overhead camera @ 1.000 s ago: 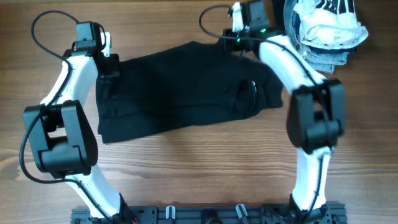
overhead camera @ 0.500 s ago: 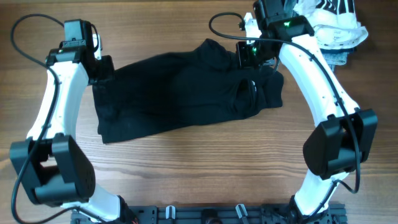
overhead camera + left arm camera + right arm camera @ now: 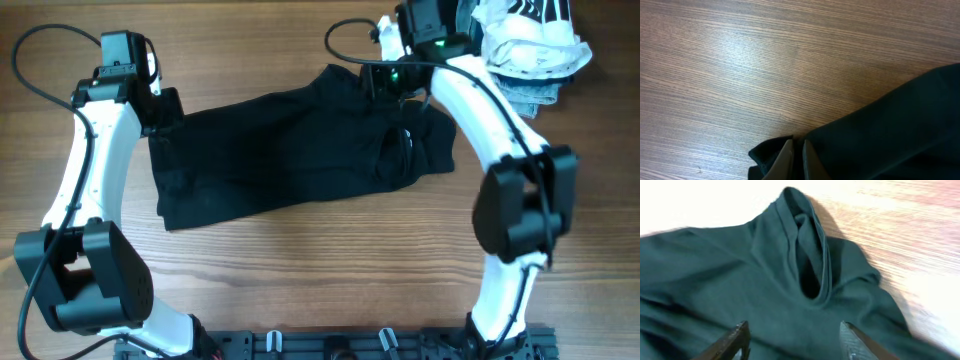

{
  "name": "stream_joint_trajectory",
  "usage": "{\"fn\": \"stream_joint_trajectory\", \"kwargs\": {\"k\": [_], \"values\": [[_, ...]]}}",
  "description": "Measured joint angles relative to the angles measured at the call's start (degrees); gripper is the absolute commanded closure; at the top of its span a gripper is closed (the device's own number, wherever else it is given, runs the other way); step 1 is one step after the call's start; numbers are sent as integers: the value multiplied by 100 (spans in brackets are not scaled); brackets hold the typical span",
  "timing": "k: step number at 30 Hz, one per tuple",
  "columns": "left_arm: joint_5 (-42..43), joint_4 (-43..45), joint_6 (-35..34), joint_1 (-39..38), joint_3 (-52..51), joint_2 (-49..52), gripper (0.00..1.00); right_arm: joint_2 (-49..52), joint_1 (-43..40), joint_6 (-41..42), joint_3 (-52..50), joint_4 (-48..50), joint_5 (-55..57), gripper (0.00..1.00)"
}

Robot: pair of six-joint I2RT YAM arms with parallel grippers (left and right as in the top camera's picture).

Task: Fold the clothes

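Note:
The right gripper grabs the clothes [image 3: 290, 150] at the far edge near the collar next, opposite my left gripper's corner, to fold that edge over.
The clothes [image 3: 290, 150], a plain black garment, lie spread across the middle of the wooden table, with the collar opening [image 3: 810, 265] towards the right end. My left gripper [image 3: 163, 110] sits at the garment's far left corner. In the left wrist view it [image 3: 796, 157] is shut on a bunched edge of the black fabric [image 3: 890, 130]. My right gripper [image 3: 385, 85] hovers over the garment's far edge near the collar. In the right wrist view it [image 3: 795, 340] is open, its fingers [image 3: 735, 340] wide apart above the cloth with nothing between them.
A pile of white black-striped fabric [image 3: 530, 40] lies on a blue denim piece [image 3: 520, 95] at the far right corner, just beyond the right arm. A dark mounting rail [image 3: 330, 345] runs along the near edge. Bare wood [image 3: 740, 60] lies left of the garment.
My right gripper has opened and let go of the garment's far edge near the collar. The left arm has risen and the right one has shifted a little. The left gripper stays shut on its corner.

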Motion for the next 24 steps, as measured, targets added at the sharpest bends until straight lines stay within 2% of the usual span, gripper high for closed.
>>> {"fn": "stream_joint_trajectory", "kwargs": {"k": [6,13,16,20,24], "values": [[0,31,-15,0,0,0,96,658,0,-358,-37,573,-140,38],[0,42,-17,0,0,0,96,741,0,-555,-42,1036,-179,40],[0,42,-17,0,0,0,96,741,0,-579,-42,1110,-177,46],[0,46,-20,0,0,0,96,741,0,-597,-42,1161,-177,50],[0,55,-20,0,0,0,96,741,7,-673,-42,1204,-177,62]]}}
